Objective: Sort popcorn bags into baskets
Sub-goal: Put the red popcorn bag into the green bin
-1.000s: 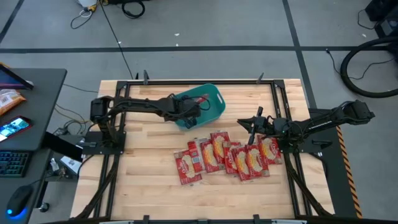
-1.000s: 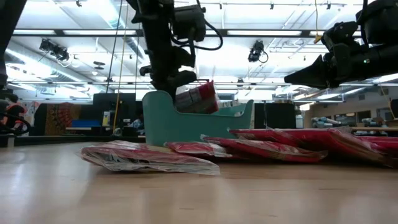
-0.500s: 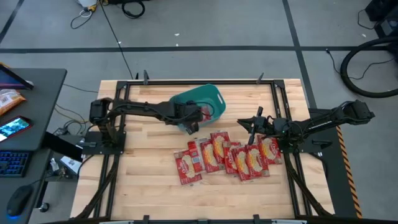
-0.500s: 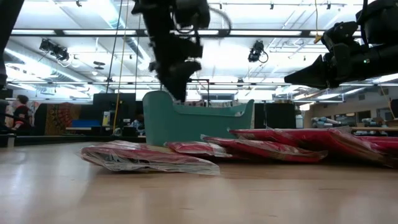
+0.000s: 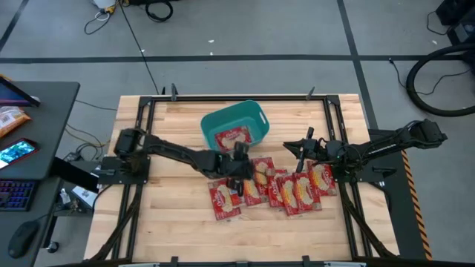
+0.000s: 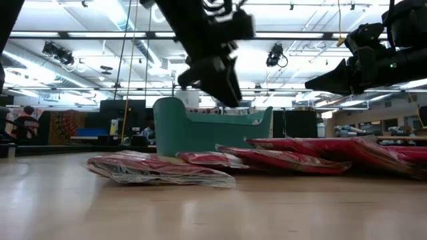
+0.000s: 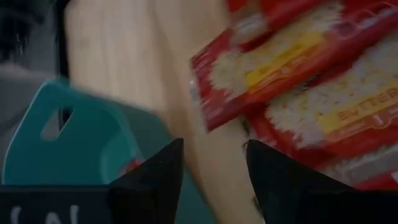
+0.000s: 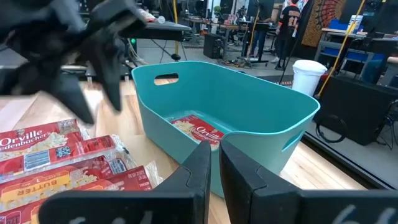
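Observation:
I need to sort the popcorn bag into the teal basket, so my left gripper should grab the bag by its edge next.
A teal basket stands at the table's far middle, and one red popcorn bag lies flat on its bottom. Several more red popcorn bags lie overlapping in a row on the wood nearer the front. My left gripper hangs open above the left part of that row, just in front of the basket, with nothing between its fingers. My right gripper hovers shut above the row's right part, pointing at the basket.
Black frame rails run along the table's left and right sides. Bare wood lies in front of the row of bags and left of the basket. A desk with a phone and keyboard stands off the table's left.
My left gripper, shut on a popcorn bag over the basket, has opened and let it go. The bag has dropped and now lies flat inside the basket. The gripper has then swung toward the near edge and right, down over the row of bags.

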You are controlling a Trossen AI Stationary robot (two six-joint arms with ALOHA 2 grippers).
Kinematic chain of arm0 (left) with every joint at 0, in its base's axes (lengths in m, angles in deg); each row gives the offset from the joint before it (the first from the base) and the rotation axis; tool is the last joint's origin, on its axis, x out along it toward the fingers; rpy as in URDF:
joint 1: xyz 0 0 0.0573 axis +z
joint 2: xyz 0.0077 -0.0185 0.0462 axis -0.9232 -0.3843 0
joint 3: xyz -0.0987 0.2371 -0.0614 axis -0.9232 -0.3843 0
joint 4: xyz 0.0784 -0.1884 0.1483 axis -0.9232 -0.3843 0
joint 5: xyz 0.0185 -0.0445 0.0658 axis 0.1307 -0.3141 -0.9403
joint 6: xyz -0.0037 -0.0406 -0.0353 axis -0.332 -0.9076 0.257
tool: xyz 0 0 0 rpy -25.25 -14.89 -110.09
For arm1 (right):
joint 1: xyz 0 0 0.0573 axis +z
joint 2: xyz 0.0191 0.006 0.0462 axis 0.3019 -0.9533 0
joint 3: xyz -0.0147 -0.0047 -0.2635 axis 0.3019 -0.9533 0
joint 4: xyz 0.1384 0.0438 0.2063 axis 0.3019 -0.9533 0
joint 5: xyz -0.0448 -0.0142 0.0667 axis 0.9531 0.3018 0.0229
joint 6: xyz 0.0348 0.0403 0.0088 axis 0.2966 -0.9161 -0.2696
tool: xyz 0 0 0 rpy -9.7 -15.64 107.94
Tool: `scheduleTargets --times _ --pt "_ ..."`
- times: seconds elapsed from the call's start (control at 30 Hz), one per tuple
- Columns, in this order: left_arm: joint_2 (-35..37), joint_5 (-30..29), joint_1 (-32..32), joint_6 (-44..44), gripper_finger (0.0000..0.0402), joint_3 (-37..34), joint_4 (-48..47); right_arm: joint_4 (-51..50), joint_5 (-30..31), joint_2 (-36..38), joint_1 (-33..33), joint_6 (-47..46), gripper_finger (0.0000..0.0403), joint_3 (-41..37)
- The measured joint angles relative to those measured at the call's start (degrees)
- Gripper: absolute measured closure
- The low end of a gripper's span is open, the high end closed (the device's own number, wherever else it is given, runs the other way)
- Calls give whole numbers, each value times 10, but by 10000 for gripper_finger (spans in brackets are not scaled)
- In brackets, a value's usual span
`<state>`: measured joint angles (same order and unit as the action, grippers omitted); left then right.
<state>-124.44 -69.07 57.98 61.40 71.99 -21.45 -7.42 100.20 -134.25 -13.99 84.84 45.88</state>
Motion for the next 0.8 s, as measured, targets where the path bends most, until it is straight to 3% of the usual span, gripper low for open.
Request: scheduleTargets --times 0.33,0.53,0.8 --pt "-82 -37 -21 134 223 -1 109 0 0 0 0 0 364 0" --pt "-102 -30 -20 230 223 -1 131 0 0 0 0 0 364 0" --pt "-118 -2 -18 244 242 -1 147 0 0 0 0 0 364 0"
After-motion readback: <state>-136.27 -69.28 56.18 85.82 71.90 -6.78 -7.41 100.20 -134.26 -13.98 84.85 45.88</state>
